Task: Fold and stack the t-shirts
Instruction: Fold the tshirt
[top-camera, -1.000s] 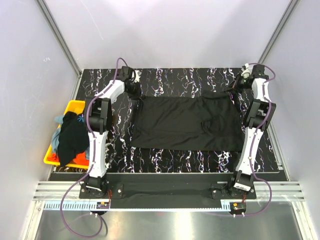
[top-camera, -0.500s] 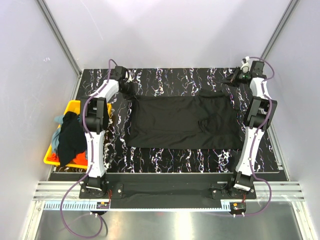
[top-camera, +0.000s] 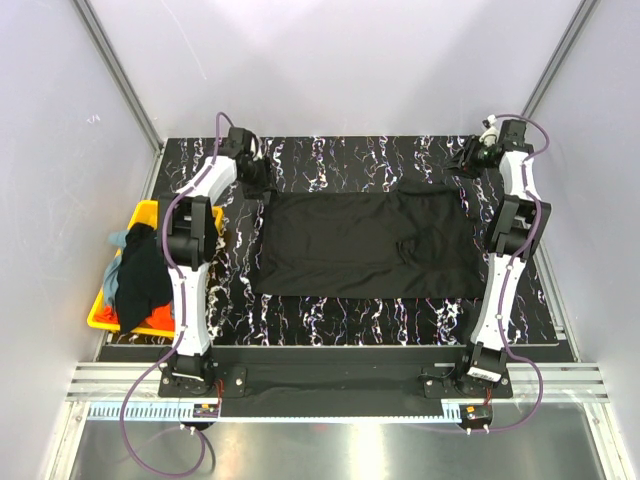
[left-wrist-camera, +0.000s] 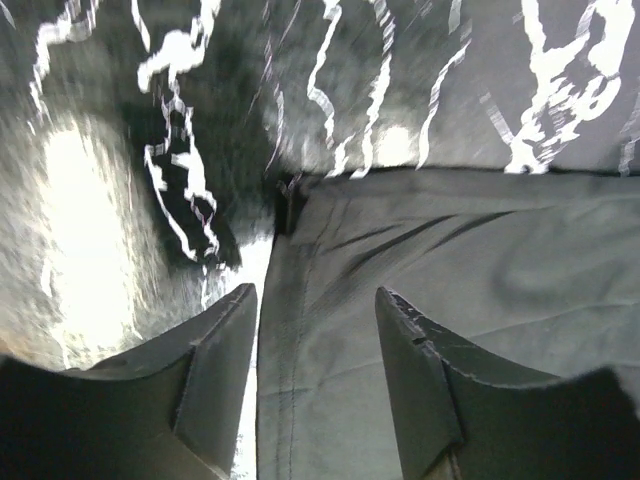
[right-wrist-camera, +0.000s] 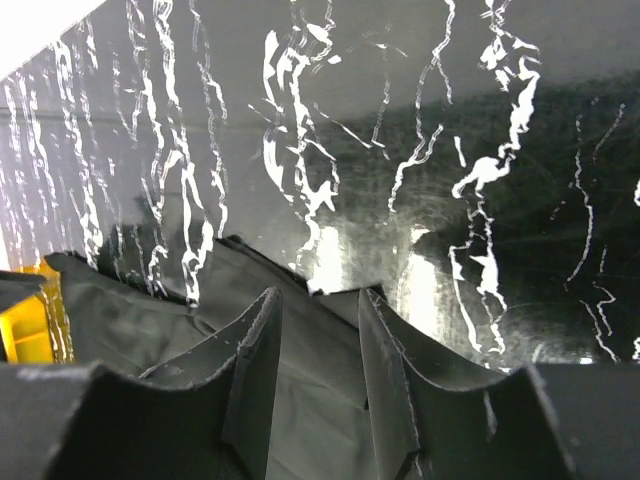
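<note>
The t-shirt's far edge can fold over the rest once my left gripper grabs the far hemmed corner of the black t-shirt, which it will do next.
A plain black t-shirt (top-camera: 365, 245) lies spread flat in the middle of the table. My left gripper (top-camera: 258, 180) hangs over its far left corner, jaws open. In the left wrist view the shirt's hemmed edge (left-wrist-camera: 450, 270) lies flat beneath the gap of the left gripper (left-wrist-camera: 315, 292). My right gripper (top-camera: 468, 160) stands open over the far right corner. There the cloth (right-wrist-camera: 310, 350) lies loose under the right gripper (right-wrist-camera: 320, 292). More t-shirts (top-camera: 140, 275), black, grey-blue and orange-red, are heaped in the bin.
A yellow plastic bin (top-camera: 150, 212) sits at the table's left edge beside the left arm. The tabletop (top-camera: 340, 160) is black marble-patterned. Pale walls close the back and both sides, with metal posts at the far corners.
Both grippers have opened and let go of the black shirt's far corners. The left one had pulled its corner further left, so the shirt lies wider and flatter.
</note>
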